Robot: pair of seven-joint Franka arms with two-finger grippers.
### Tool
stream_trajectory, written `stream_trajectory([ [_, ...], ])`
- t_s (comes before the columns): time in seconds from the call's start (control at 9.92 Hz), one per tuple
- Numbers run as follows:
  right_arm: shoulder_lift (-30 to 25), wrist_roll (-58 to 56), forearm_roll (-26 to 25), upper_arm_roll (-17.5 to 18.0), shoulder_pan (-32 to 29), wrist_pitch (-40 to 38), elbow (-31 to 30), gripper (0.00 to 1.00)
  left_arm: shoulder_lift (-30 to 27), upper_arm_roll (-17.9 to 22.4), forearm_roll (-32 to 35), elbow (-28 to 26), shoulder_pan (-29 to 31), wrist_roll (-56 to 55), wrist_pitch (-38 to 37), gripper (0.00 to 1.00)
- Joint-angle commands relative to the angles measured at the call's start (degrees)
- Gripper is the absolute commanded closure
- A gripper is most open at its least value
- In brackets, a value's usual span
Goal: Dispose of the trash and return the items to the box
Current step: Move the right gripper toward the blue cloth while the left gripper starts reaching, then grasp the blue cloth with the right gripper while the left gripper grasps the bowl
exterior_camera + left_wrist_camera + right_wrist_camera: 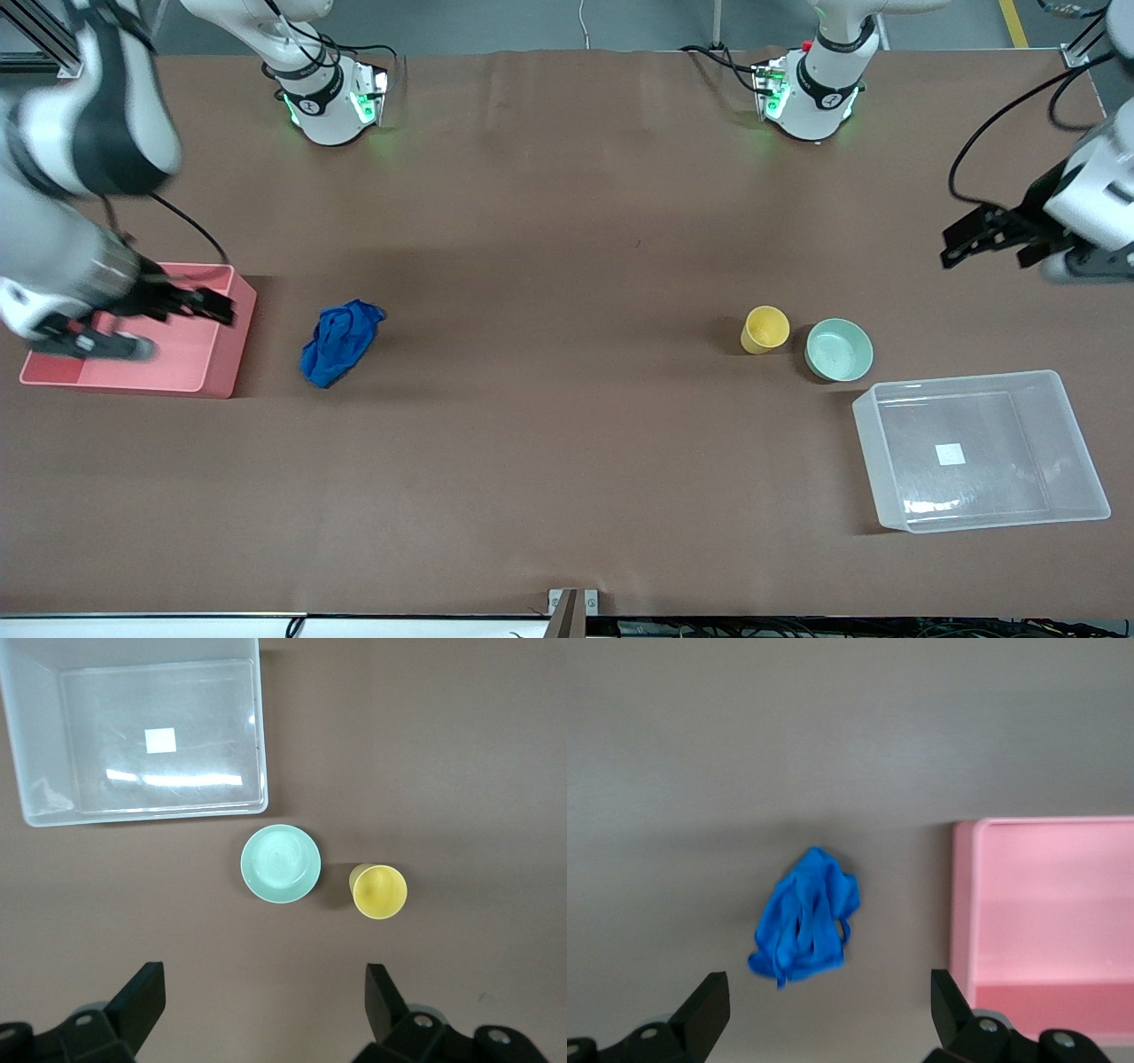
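The mint-green bowl's round opening spreads wider than my fingers open. Next, my left gripper grabs the bowl by its thin rim (872, 352).
The blue cloth (339, 341) lies crumpled on the table beside the pink bin; it also shows in the right wrist view (806, 920). The yellow cup (765, 329) stands upright next to the mint-green bowl (838, 349). Both show in the left wrist view, the cup (379, 891) and the bowl (280, 863). The clear box (1019, 425) lies nearer to the front camera than the bowl and holds nothing; it shows in the left wrist view (204, 726). My right gripper (182, 328) is open and empty over the table by the blue cloth. My left gripper (988, 252) is open and empty, up over bare table at the left arm's end.
The pink bin (221, 354) stands at the right arm's end of the table, and its rim shows in the right wrist view (1045, 904). Brown table surface lies between the cloth and the cup.
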Motion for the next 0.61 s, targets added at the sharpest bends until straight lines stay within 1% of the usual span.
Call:
stream_trajectory([
  [0.0, 3.03, 2.77, -0.72, 1.46, 0.38, 16.94, -12.51, 0.0, 0.59, -0.16, 0.53, -12.8, 0.15, 0.38, 13.43, 0.02],
  [0.1, 6.89, 2.77, -0.72, 1.47, 0.47, 23.81, -15.25, 0.0, 2.17, -0.07, 0.53, -17.02, 0.24, 0.47, 20.03, 0.02],
  [0.2, 9.8, 2.77, -0.72, 1.47, 0.56, 27.62, -16.58, 0.0, 4.36, -0.07, 0.53, -18.89, 0.24, 0.47, 23.75, 0.02],
  [0.3, 11.83, 2.77, -0.72, 1.47, 0.65, 28.88, -17.21, 0.0, 7.16, -0.07, 0.61, -20.22, 0.33, 0.47, 27.44, 0.02],
  [0.5, 12.99, 3.03, -0.72, 1.55, 0.74, 29.94, -18.61, 0.0, 13.14, -0.07, 0.88, -22.51, 1.82, 0.47, 35.52, 0.04],
])
